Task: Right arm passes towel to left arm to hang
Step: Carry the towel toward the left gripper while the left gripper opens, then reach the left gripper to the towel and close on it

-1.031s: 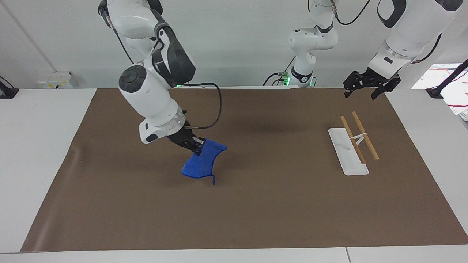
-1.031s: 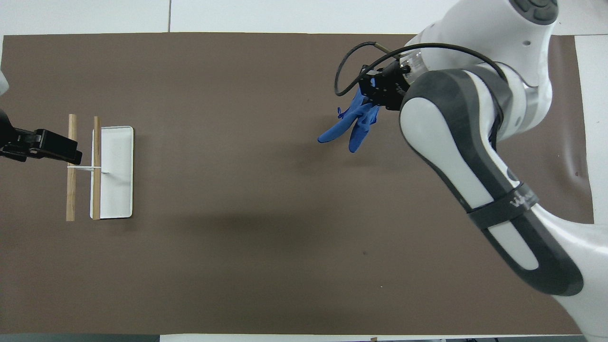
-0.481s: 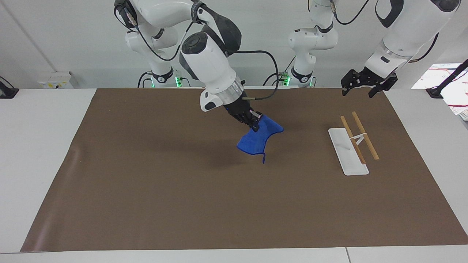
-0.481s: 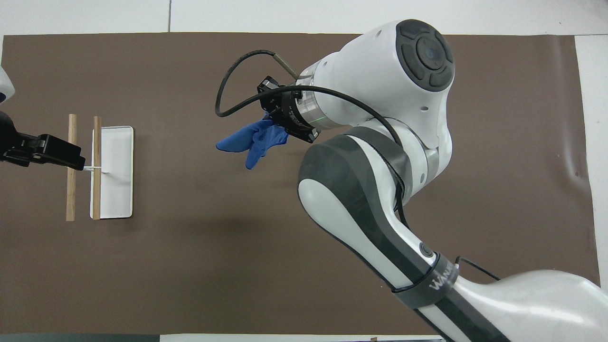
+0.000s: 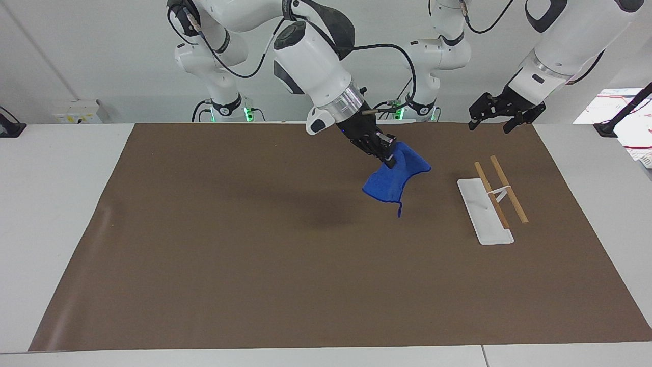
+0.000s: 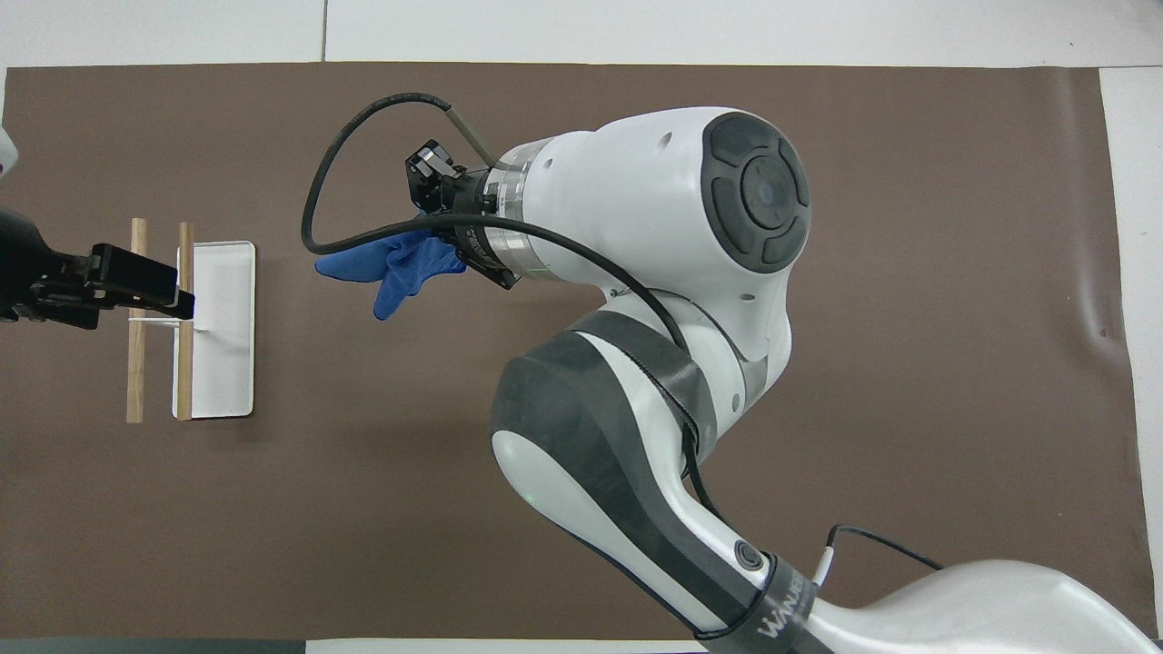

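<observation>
My left gripper next needs to grab the towel by its drooping loose end (image 6: 342,263) to hang it, as my right gripper stays shut on the towel's upper edge.
A blue towel (image 5: 395,179) (image 6: 386,263) hangs in the air over the brown mat, pinched at its upper edge by my right gripper (image 5: 388,159) (image 6: 434,232), which is shut on it. The towel's free end droops toward the mat without touching it. My left gripper (image 5: 498,113) (image 6: 136,286) hovers open and holds nothing; in the overhead view it covers the rack's wooden bars. The rack (image 5: 485,210) (image 6: 218,327) is a white base plate carrying two wooden bars (image 5: 501,193) on a thin wire stand, toward the left arm's end of the table.
A brown mat (image 5: 254,255) covers most of the white table. My two white arms with green base lights (image 5: 423,76) stand at the table's edge. Papers and a black clamp (image 5: 626,117) lie off the mat at the left arm's end.
My right arm has swung the hanging towel across the mat toward the rack and lifted it higher. The left gripper has risen a little and shifted slightly over the rack's bars.
</observation>
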You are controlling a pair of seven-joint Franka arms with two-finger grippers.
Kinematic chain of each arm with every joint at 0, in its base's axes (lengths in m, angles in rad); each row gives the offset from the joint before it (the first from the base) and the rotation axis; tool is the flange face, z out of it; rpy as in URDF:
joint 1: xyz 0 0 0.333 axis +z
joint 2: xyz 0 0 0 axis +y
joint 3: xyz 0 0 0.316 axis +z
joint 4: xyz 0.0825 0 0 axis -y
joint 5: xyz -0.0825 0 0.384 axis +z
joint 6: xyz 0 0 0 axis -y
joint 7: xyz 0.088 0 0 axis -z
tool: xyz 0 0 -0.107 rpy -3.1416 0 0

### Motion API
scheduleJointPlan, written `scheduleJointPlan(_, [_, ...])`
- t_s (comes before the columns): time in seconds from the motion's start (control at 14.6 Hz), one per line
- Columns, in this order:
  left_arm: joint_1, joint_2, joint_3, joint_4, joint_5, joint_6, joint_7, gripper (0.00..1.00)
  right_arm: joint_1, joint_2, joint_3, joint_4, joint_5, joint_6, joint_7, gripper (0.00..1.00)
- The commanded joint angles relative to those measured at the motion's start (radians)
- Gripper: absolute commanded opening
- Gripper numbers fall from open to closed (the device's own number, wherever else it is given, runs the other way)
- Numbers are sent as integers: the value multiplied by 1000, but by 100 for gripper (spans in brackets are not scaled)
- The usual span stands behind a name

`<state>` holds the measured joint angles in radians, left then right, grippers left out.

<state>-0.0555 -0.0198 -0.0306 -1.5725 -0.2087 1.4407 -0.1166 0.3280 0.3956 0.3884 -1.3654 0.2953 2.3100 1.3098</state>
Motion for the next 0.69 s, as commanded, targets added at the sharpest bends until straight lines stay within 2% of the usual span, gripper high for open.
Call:
scheduleJointPlan(0.0, [6, -22, 1, -107, -144, 122, -217, 100, -6, -7, 4, -15, 24, 25, 25, 0])
scheduleJointPlan(0.34, [10, -14, 1, -227, -360, 318, -515, 100, 3, -6, 4, -17, 25, 39, 25, 0])
scheduleJointPlan(0.48, [31, 6, 1, -242, -460, 359, -634, 100, 3, -6, 4, -17, 25, 39, 23, 0])
scheduleJointPlan(0.62, [28, 23, 1, -244, -508, 380, -740, 100, 3, -6, 4, -17, 25, 39, 23, 0])
